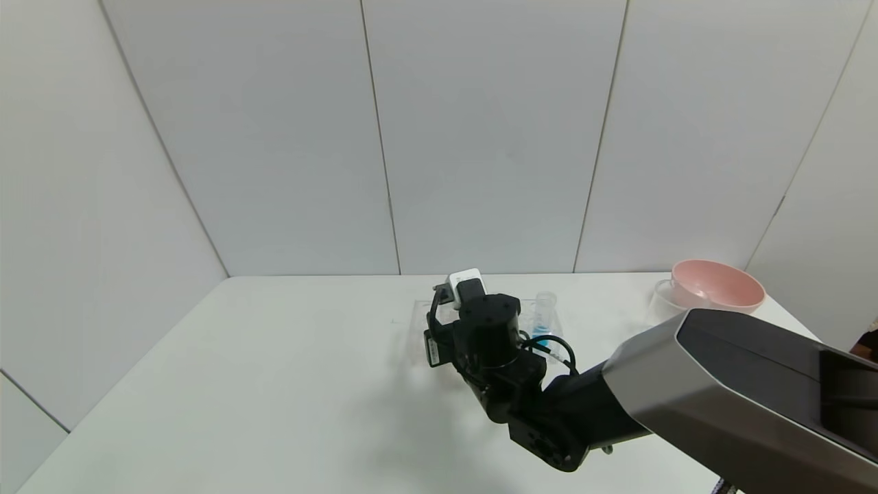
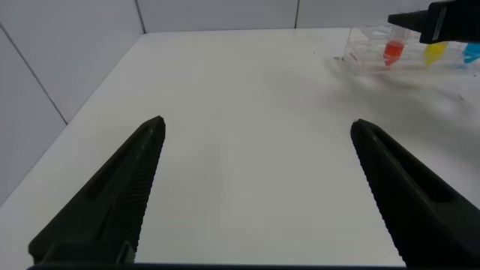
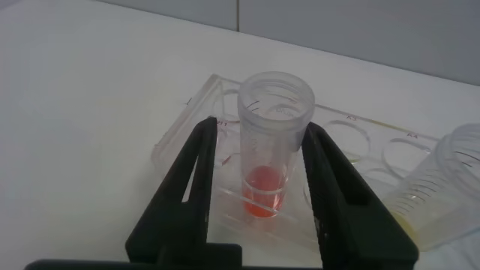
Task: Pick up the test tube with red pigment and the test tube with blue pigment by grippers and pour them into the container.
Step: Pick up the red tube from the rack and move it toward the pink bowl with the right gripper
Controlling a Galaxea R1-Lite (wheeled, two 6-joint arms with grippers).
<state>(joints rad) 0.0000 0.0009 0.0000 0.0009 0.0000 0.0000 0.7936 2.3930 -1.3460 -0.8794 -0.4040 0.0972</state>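
The rack encloses the lower half of the red test tube, so my right gripper should next grab the tube by its upper part just under the tube's rim (image 3: 274, 139).
My right gripper (image 3: 261, 126) is open, its two black fingers on either side of the test tube with red pigment (image 3: 264, 191). The tube stands upright in a clear rack (image 3: 184, 135), and one finger is close to its rim. In the head view the right wrist (image 1: 487, 329) hangs over the rack (image 1: 417, 322) and hides the red tube. The test tube with blue pigment (image 1: 542, 328) stands in the rack beside the wrist. The clear container (image 1: 662, 302) stands at the far right. My left gripper (image 2: 258, 122) is open and empty over bare table.
A pink bowl (image 1: 717, 285) sits next to the container at the back right. A tube with yellow liquid (image 2: 435, 51) stands in the rack between the red tube (image 2: 393, 51) and the blue tube (image 2: 472, 51). White walls enclose the white table (image 1: 274, 384).
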